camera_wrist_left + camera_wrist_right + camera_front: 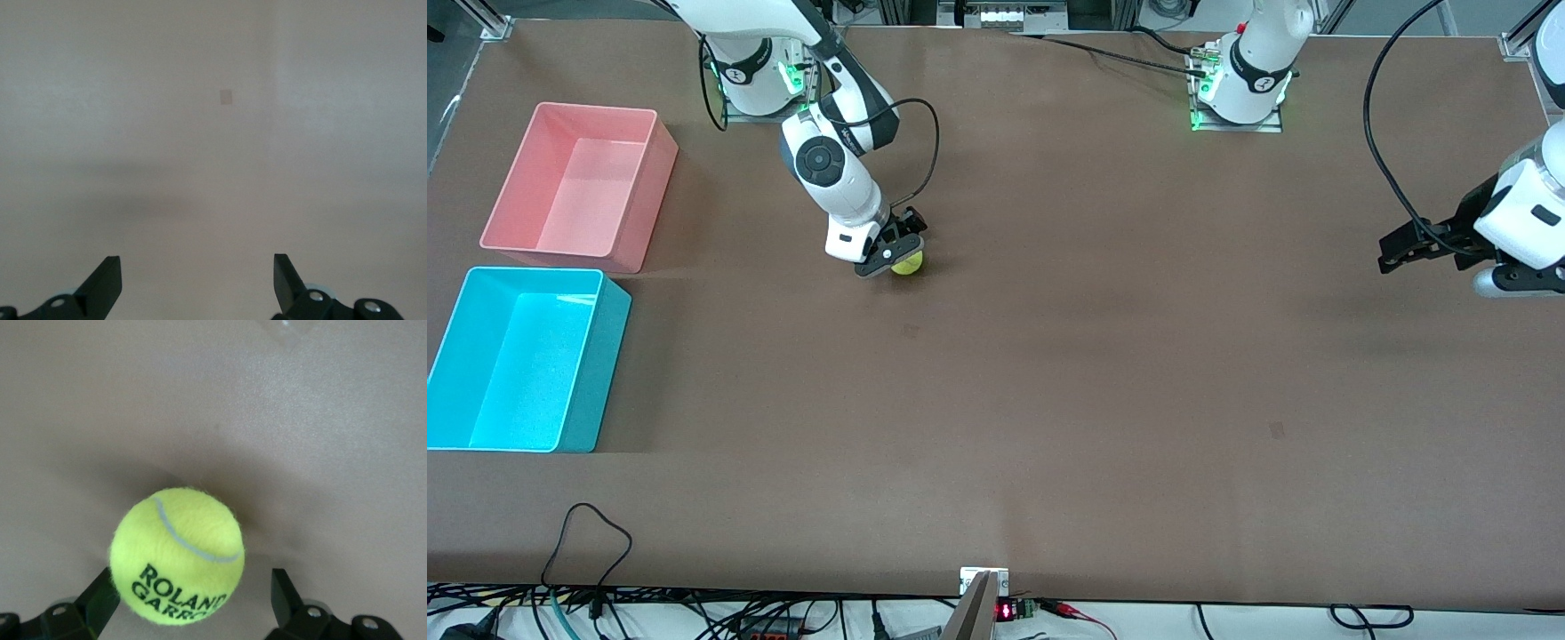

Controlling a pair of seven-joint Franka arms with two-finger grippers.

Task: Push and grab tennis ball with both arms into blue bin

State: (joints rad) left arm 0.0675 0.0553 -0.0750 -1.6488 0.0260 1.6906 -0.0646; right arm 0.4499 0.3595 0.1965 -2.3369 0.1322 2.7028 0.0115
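My right gripper should next grab the tennis ball (910, 262) by its fuzzy round sides.
The tennis ball (910, 262) lies on the brown table, toward the right arm's end and well away from the blue bin (600, 373). My right gripper (891, 252) is low at the ball. In the right wrist view the ball (177, 547), lettered "ROLAND GARROS", sits between the spread fingers of my right gripper (193, 580). It touches one finger (100, 593) and a gap shows to the other. My left gripper (1398, 249) waits open and empty above the table at the left arm's end; its wrist view (197, 261) shows only bare table.
A pink bin (649, 204) stands beside the blue bin, farther from the front camera; both are empty. Cables run along the table's front edge (587, 533). A small grey mark (1276, 430) is on the table.
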